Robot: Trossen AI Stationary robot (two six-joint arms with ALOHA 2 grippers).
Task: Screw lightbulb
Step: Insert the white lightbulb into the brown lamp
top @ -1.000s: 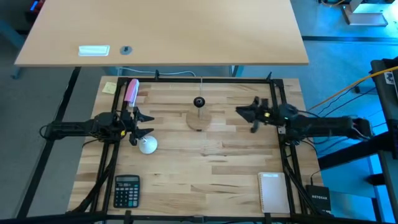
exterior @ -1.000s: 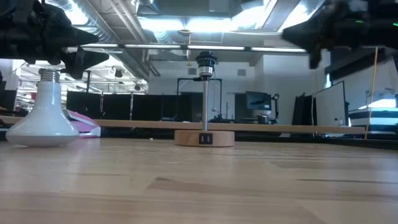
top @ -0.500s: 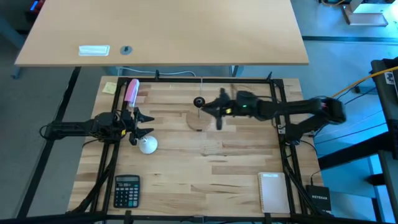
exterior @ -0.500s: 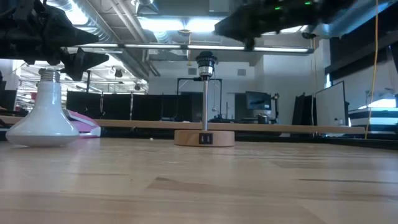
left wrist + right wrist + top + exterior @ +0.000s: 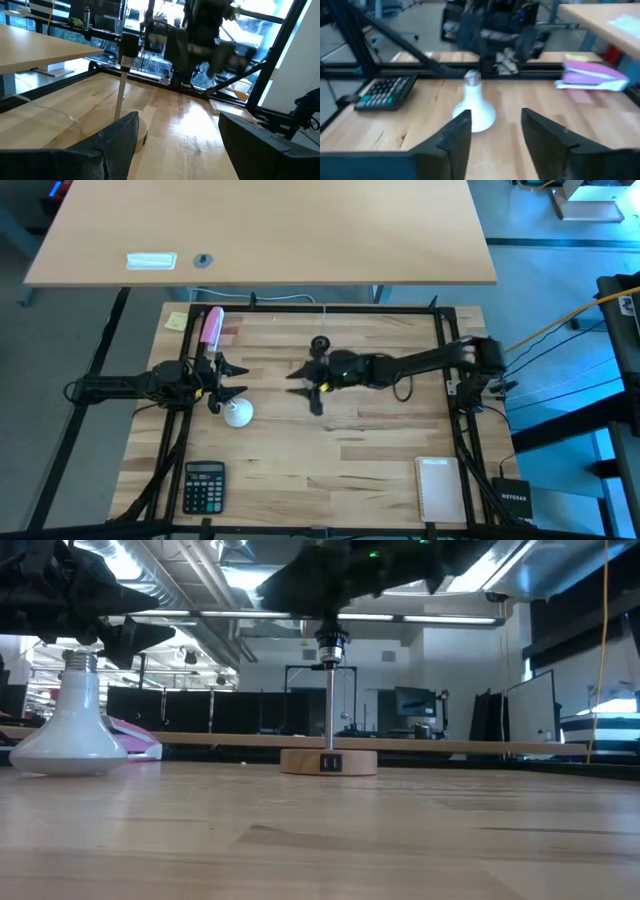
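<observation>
The right gripper grabs the lightbulb by its narrow neck (image 5: 473, 94) next, so that the lightbulb's screw base (image 5: 472, 77) stays free for the left gripper to take.
The white lightbulb (image 5: 238, 414) stands on its globe on the wooden table, screw base up; it also shows in the low view (image 5: 72, 730) and in the right wrist view (image 5: 474, 106). My left gripper (image 5: 240, 379) is open and empty, just to the far side of the bulb and above it (image 5: 125, 632). My right gripper (image 5: 302, 387) is open and empty. It reaches over the table's middle above the wooden disc (image 5: 320, 372) with its black socket (image 5: 331, 640), and points at the bulb.
A pink stapler (image 5: 211, 327) and a yellow note (image 5: 177, 321) lie at the far left. A calculator (image 5: 204, 485) lies at the near left, and a white notepad (image 5: 439, 488) at the near right. Bare wood lies between the bulb and the disc.
My right gripper has swept from the table's right edge toward its left, past the socket stand, toward the bulb. The bulb and the left gripper have kept still.
</observation>
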